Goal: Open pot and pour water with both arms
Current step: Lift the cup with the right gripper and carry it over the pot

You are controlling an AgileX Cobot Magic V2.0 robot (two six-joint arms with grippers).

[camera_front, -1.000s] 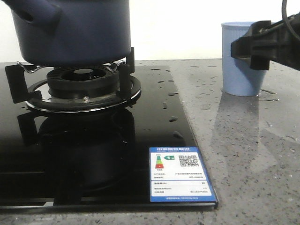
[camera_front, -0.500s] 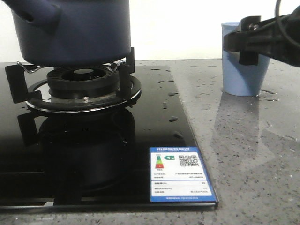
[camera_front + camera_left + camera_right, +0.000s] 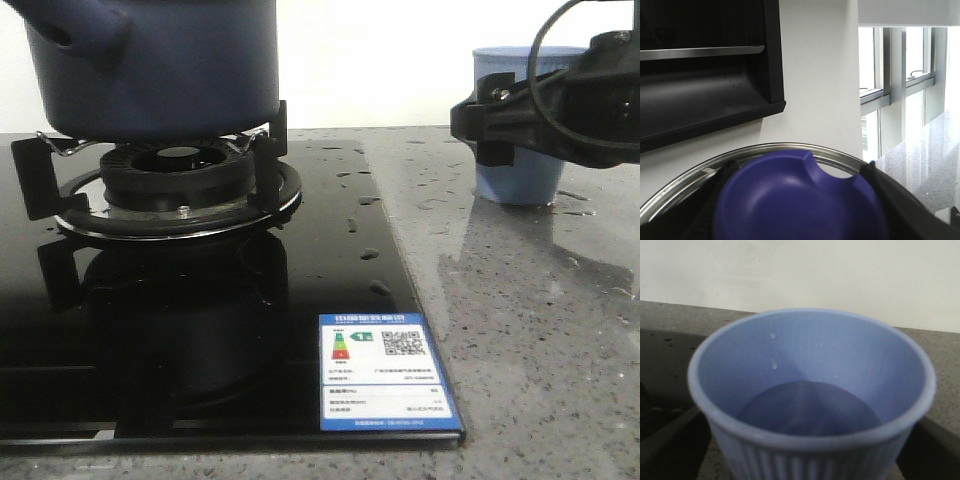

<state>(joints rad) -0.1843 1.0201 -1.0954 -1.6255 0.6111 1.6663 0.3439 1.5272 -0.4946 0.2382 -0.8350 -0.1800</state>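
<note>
My right gripper's fingers stand on either side of the ribbed blue cup and closing now would catch it, so it is time to close.
The dark navy pot (image 3: 150, 60) sits on the burner at the far left of the front view, its top cut off. In the left wrist view a blue knob (image 3: 800, 200) on a steel-rimmed lid (image 3: 790, 149) fills the space between my left gripper's (image 3: 800, 215) dark fingers, which are shut on it. The pale blue ribbed cup (image 3: 520, 185) stands on the counter at the right. My right gripper (image 3: 480, 125) is level with it, open, one finger on each side of the cup (image 3: 810, 390). Water lies in the cup's bottom.
A black glass hob (image 3: 330, 250) with a burner grate (image 3: 180, 190) fills the left. Water drops dot the hob and the speckled grey counter (image 3: 540, 330). An energy label (image 3: 385, 370) sits at the hob's front corner. A white wall stands behind.
My right gripper has slid leftward and slightly lower across the cup in the front view. The cup and the pot have stayed where they were.
</note>
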